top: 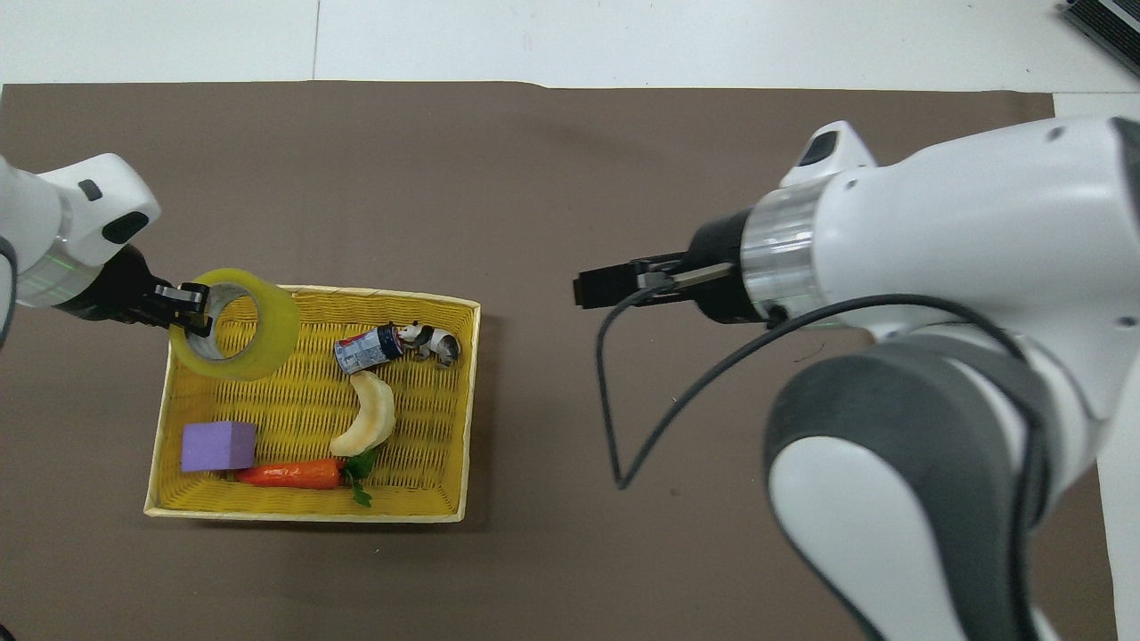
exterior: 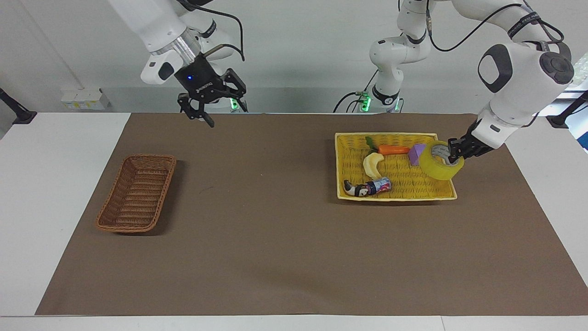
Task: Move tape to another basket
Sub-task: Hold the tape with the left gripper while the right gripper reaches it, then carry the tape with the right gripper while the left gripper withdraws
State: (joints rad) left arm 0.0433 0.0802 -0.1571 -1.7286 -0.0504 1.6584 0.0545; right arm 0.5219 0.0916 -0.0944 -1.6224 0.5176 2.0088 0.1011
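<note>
The right gripper takes hold of the tape by its side (top: 282, 327) next, to move the tape to another basket.
The tape (exterior: 436, 166), a yellow translucent roll with a white core, hangs tilted in the air over the corner of the yellow woven tray (exterior: 409, 186) at the left arm's end. My left gripper (exterior: 455, 154) is shut on the roll's wall, with one finger inside the core. In the overhead view the tape (top: 278, 331) and the left gripper (top: 191, 303) are over the same tray corner. The brown wicker basket (exterior: 138, 193) sits empty at the right arm's end. My right gripper (exterior: 220, 112) is open and empty, raised over the mat (top: 592, 287).
The yellow tray (top: 294, 401) holds a purple cube (top: 218, 446), a carrot (top: 289, 474), a banana (top: 370, 417), a small can (top: 363, 349) and a toy figure (top: 435, 342). In the overhead view the right arm (top: 935, 294) hides the brown basket.
</note>
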